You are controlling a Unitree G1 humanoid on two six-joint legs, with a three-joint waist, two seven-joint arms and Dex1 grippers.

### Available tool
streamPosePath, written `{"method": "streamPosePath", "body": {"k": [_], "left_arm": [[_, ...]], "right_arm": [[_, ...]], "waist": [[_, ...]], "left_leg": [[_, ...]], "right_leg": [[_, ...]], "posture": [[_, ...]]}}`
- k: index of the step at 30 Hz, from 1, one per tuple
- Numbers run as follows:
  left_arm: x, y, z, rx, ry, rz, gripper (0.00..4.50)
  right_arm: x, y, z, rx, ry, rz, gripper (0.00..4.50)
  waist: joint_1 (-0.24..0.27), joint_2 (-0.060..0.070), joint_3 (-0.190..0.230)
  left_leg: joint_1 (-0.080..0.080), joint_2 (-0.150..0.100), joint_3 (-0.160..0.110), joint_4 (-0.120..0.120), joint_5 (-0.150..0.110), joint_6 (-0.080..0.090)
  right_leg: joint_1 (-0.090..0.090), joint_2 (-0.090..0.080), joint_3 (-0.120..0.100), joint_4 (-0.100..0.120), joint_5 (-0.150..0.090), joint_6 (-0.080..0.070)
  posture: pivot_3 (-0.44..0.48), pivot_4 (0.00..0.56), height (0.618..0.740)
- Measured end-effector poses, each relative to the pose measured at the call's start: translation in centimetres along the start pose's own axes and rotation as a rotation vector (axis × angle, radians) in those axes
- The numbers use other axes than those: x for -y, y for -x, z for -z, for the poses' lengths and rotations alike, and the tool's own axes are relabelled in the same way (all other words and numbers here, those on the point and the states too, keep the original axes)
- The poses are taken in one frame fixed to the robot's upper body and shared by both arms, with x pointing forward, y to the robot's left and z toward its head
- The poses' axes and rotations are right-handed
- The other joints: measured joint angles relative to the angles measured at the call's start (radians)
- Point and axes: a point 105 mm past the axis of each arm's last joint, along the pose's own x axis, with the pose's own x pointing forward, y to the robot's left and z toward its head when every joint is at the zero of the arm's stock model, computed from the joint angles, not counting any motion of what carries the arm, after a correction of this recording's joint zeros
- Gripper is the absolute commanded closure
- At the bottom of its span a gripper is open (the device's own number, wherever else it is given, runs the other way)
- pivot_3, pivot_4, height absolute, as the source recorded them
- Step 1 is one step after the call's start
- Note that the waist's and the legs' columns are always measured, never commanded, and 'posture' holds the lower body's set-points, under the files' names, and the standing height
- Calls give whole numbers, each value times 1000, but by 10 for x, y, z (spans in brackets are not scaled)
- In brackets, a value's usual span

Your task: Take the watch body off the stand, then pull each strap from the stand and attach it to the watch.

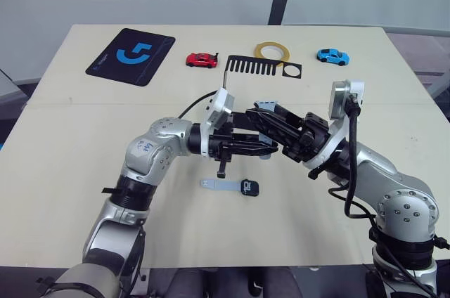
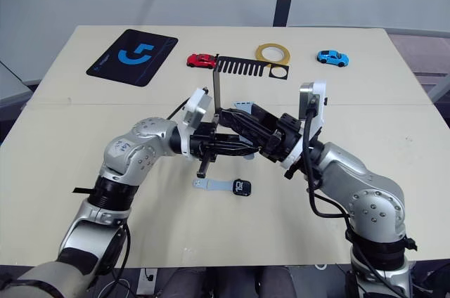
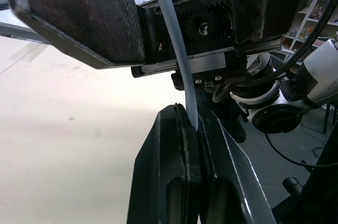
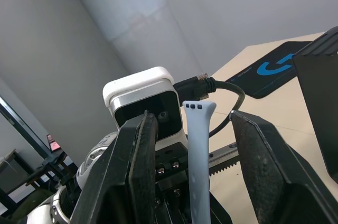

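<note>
The second strap's flared slotted end (image 4: 199, 106) needs to stay free to join the watch, so my right gripper needs to grip the strap by the part behind that end (image 4: 199, 142).
The watch body (image 1: 249, 187) lies flat on the table near the front, its screen up, with one pale grey-blue strap (image 1: 216, 185) joined to its left side. Above it my left gripper (image 1: 261, 147) is shut on a second strap (image 3: 182, 76), whose free end (image 1: 266, 105) sticks upward. My right gripper (image 1: 267, 124) is open, its fingers (image 4: 142, 171) standing on either side of that strap (image 4: 196, 150) without closing on it. The black stand (image 1: 256, 67) sits at the back of the table, comb slots and round hole showing.
A black mouse pad (image 1: 131, 55) with a blue logo lies at the back left. A red toy car (image 1: 202, 60) sits beside the stand, a yellow tape roll (image 1: 273, 50) behind it, and a blue toy car (image 1: 332, 55) at the back right.
</note>
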Motion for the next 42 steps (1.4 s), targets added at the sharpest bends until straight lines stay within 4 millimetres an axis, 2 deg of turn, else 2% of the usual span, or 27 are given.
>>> {"method": "streamPosePath", "body": {"k": [5,34,37,39,40,42], "left_arm": [[-1,-3,-6,6,-16,-4,4500],[-4,-3,-3,15,1,-12,4500],[-4,-3,-3,17,-1,-11,4500],[-4,-3,-3,19,-3,-12,4500],[-5,-3,-3,19,-3,-12,4500],[-5,-3,-3,19,-3,-13,4500]], "right_arm": [[0,0,0,0,2,1,2060],[2,2,-3,10,11,15,2060],[2,2,-3,8,13,16,2990],[2,2,-3,9,13,16,3891],[2,2,-3,9,13,16,4481],[2,2,-4,9,13,16,4481]], "waist": [[1,0,0],[1,0,0],[1,0,0],[1,0,0],[1,0,0],[1,0,0]], "left_leg": [[0,0,0,0,0,0],[0,0,0,0,0,0],[0,0,0,0,0,0],[0,0,0,0,0,0],[0,0,0,0,0,0],[0,0,0,0,0,0]], "right_leg": [[0,0,0,0,0,0],[0,0,0,0,0,0],[0,0,0,0,0,0],[0,0,0,0,0,0],[0,0,0,0,0,0],[0,0,0,0,0,0]], "posture": [[0,150,732],[0,150,732],[0,150,732],[0,150,732],[0,150,732],[0,150,732]]}}
